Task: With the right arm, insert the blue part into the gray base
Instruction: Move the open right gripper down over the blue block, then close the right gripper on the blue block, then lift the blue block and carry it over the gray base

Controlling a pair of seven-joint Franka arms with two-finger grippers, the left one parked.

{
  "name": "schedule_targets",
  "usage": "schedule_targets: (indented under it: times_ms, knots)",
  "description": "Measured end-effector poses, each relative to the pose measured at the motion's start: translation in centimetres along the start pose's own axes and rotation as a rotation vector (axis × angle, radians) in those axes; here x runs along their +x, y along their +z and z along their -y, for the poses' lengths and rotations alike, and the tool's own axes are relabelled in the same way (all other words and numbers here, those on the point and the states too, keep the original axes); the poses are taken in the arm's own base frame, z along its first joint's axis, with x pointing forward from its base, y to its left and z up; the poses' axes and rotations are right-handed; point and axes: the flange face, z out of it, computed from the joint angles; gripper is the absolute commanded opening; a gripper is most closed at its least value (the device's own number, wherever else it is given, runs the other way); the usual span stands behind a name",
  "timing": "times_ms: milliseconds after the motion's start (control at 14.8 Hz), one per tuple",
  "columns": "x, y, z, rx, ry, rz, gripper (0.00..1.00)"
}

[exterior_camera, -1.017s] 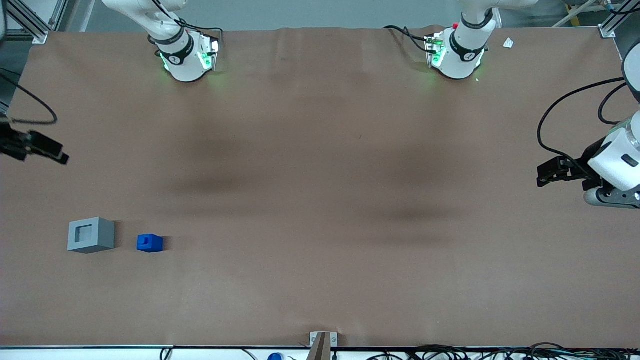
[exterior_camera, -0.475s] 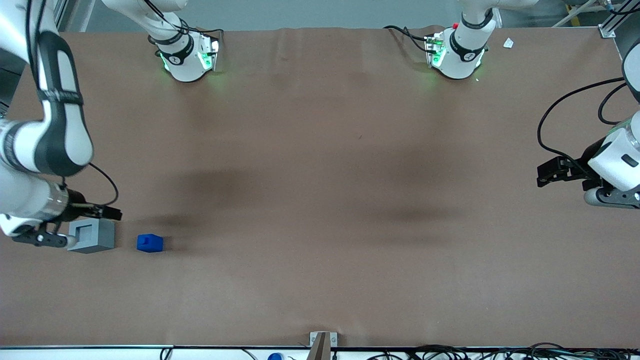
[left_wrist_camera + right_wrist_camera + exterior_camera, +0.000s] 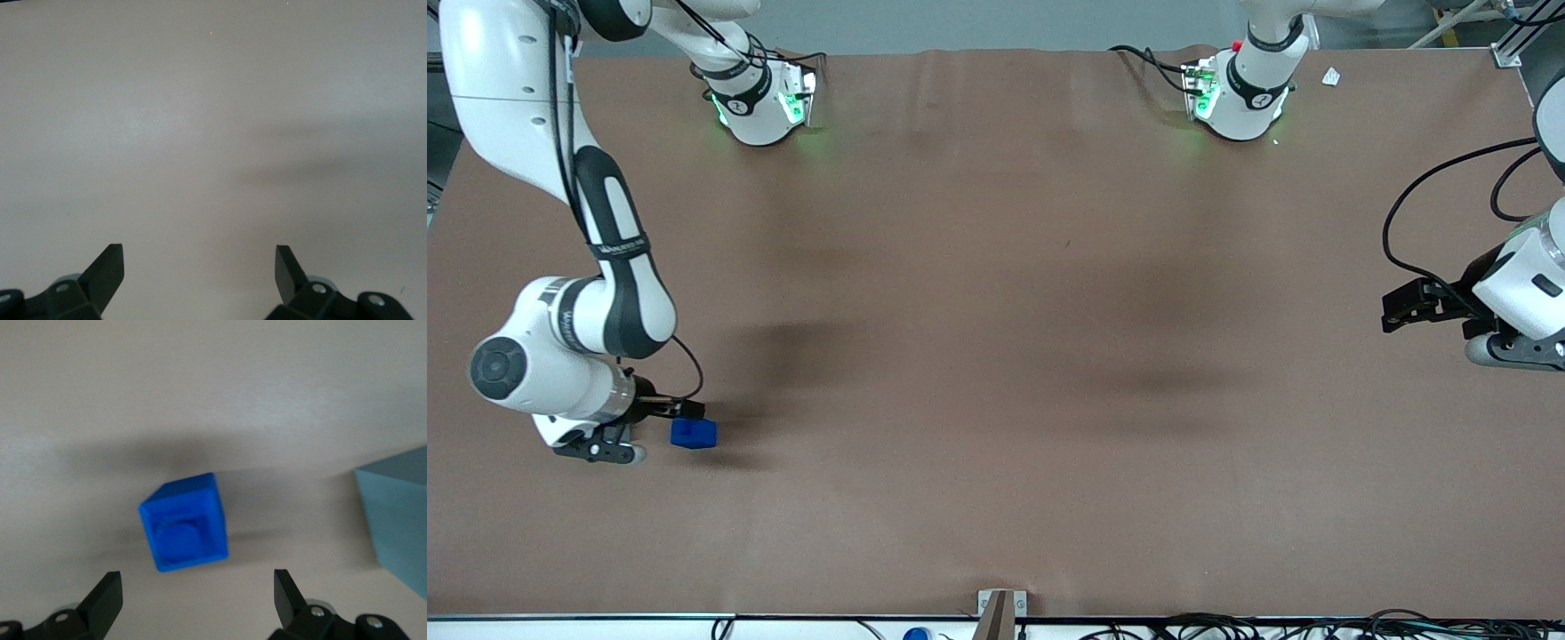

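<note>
My right gripper grips the blue part by its sides next, since this leaves its bottom free to slide into the gray base.
The blue part [image 3: 694, 433] is a small bright-blue cube lying on the brown table toward the working arm's end. In the right wrist view the blue part [image 3: 185, 523] lies just ahead of the fingertips, not between them. My right gripper [image 3: 197, 587] is open and empty, hovering above the table. In the front view the gripper's hand [image 3: 600, 436] sits right beside the blue part. The gray base [image 3: 399, 520] shows only as a corner in the right wrist view. In the front view the arm's wrist hides it.
The brown table [image 3: 996, 356] stretches toward the parked arm's end. The right arm's forearm [image 3: 609, 267] hangs over the table farther from the front camera than the blue part. Its green-lit base [image 3: 760, 102] stands at the table's back edge.
The right arm has swung in from the table's edge, passed over the gray base and now covers it in the front view. The gripper now hovers beside the blue part. The blue part has not moved.
</note>
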Motion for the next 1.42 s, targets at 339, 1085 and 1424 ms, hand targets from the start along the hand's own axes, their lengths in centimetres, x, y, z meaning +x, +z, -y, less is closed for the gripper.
schedule_targets:
  times_ms: [339, 1085, 1424]
  knots:
    - [0.5, 0.5, 0.6, -0.020, -0.032, -0.046, 1.00]
    - [0.9, 3.0, 0.1, -0.048, -0.146, -0.074, 0.54]
    - [1.2, 2.7, 0.3, -0.047, -0.148, -0.082, 0.34]
